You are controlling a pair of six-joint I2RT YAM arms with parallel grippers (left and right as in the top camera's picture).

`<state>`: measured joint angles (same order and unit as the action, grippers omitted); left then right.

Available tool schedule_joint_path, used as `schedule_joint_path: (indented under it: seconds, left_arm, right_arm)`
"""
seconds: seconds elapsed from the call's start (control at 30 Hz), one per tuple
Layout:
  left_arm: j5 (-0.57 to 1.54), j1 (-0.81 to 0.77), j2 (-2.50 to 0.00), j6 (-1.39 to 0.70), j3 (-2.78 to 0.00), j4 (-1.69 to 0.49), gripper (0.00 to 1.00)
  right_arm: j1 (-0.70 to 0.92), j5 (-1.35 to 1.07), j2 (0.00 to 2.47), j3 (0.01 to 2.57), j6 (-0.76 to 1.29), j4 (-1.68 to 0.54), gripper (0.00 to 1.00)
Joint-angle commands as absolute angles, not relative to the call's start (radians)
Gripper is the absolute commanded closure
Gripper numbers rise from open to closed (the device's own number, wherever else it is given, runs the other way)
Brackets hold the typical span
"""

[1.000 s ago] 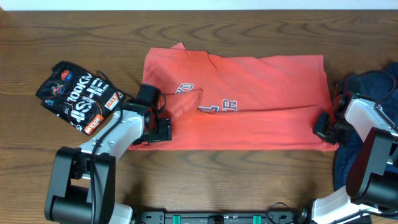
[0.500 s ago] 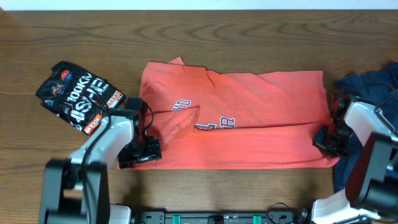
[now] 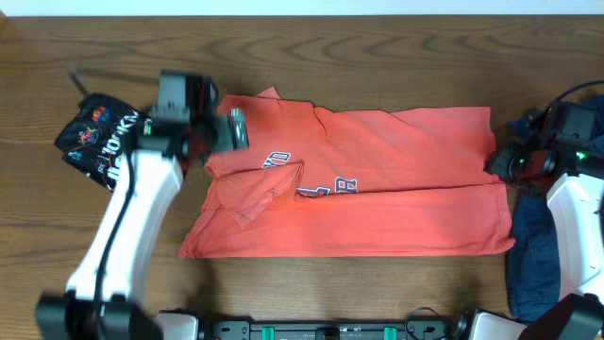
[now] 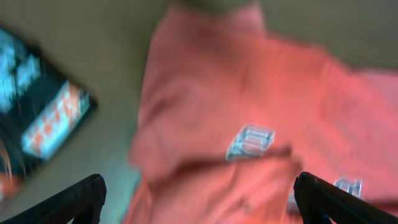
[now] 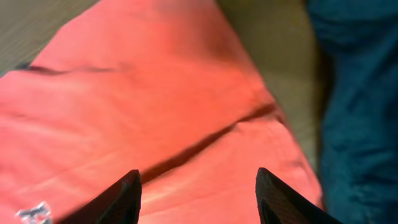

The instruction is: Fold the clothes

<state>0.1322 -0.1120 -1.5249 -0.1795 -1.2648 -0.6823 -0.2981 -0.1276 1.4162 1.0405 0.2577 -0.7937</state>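
The left gripper grabs the red shirt (image 3: 377, 179) by its far corner beside the black printed garment next. It then folds that edge of the shirt toward the table's near edge.
The red shirt (image 3: 377, 179) lies folded across the middle of the table, its front layer stopping short of the near edge. Its lower left part is rumpled around the white lettering (image 3: 326, 187). My left gripper (image 3: 231, 129) hovers over the shirt's upper left corner. In the blurred left wrist view it (image 4: 199, 202) is wide open, with red cloth (image 4: 236, 93) below. My right gripper (image 3: 497, 162) sits at the shirt's right edge. In the right wrist view it (image 5: 198, 190) is open above the fold line (image 5: 205, 143), holding nothing.
A folded black printed garment (image 3: 94, 142) lies at the left, close to my left arm, and shows in the left wrist view (image 4: 37, 106). A dark blue garment (image 3: 533, 264) is heaped at the right edge, seen beside the shirt (image 5: 360, 93). Brown wooden table (image 3: 377, 47) all around.
Both grippers let go of the shirt's front edge and opened. The left arm rose and swung to the upper left corner; the right moved up along the right edge.
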Motion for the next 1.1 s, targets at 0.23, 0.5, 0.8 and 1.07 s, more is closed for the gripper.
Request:
schedule_joint_path:
  seconds: [0.23,0.5,0.8,1.07]
  left_arm:
    - [0.154,-0.056,-2.052,-0.019,-1.700,-0.596,0.02]
    - [0.200,-0.052,-2.246,-0.019,-1.774,-0.494,0.01]
    - [0.281,-0.056,-2.302,-0.031,-1.772,-0.536,0.49]
    - [0.281,-0.056,-2.294,-0.039,-1.772,-0.614,0.94]
  right_arm:
    - [-0.305,-0.210,1.412,1.053,0.186,-0.815,0.42]
    - [-0.305,-0.210,1.412,1.052,0.186,-0.823,0.42]
    - [-0.305,-0.206,1.412,1.052,0.186,-0.818,0.45]
    - [-0.303,-0.206,1.449,1.053,0.184,-0.817,0.46]
